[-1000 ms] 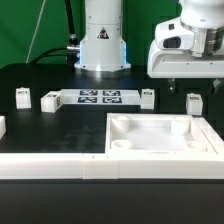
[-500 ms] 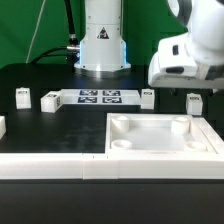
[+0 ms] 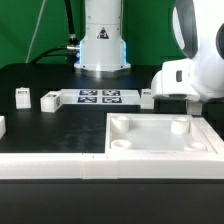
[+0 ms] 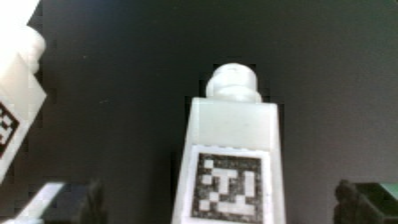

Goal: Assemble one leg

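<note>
The tagged block of the leg is beside my fingers, which reach down low over the black table, so they would hold the leg if they closed now. My gripper should close on the leg.
In the wrist view a leg [image 4: 228,150], a small white block with a round peg end and a black-and-white tag, lies on the black table between my fingers. My gripper [image 4: 210,205] is open, with one dark fingertip [image 4: 45,200] on each side of the leg and a gap to each. In the exterior view my gripper [image 3: 192,100] hangs low at the right behind the panel and hides that leg. Three other legs stand in the back row [image 3: 22,96], [image 3: 47,101], [image 3: 147,97].
The large white square panel [image 3: 150,155] with corner holes lies in front, just before my gripper. The marker board [image 3: 100,97] lies at the back centre before the arm's base [image 3: 103,45]. A white part's edge [image 4: 18,60] shows beside the leg.
My gripper has come down at the exterior view's right and now covers the right-hand leg that stood in plain sight before. The other parts have not moved.
</note>
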`<state>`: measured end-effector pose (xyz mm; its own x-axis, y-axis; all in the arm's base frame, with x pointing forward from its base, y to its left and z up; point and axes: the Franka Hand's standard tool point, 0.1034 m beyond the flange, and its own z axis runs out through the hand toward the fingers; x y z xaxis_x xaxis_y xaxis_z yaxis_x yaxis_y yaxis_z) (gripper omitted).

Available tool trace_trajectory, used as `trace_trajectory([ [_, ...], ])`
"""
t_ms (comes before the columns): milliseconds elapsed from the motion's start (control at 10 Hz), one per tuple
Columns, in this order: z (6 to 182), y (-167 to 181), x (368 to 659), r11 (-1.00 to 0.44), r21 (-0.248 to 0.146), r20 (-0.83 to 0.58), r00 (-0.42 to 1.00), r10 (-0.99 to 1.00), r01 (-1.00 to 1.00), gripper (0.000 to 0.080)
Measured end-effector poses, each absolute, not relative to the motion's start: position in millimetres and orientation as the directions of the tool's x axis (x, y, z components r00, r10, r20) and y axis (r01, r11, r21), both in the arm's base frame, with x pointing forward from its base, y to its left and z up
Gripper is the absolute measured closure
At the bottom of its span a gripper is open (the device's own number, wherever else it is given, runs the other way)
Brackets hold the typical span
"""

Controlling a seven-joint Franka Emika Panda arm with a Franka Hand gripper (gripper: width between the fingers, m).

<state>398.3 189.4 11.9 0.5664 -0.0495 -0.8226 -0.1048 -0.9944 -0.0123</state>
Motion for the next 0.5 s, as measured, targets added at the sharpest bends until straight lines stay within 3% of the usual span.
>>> trace_trajectory([
  [300, 7.7, 191.5, 394.0, -0.995, -0.008, -0.822, 0.567, -0.05, -0.101, 0.015],
  [500, 7.5, 191.2, 393.9, -0.995, -0.008, -0.823, 0.566, -0.05, -0.101, 0.0408],
])
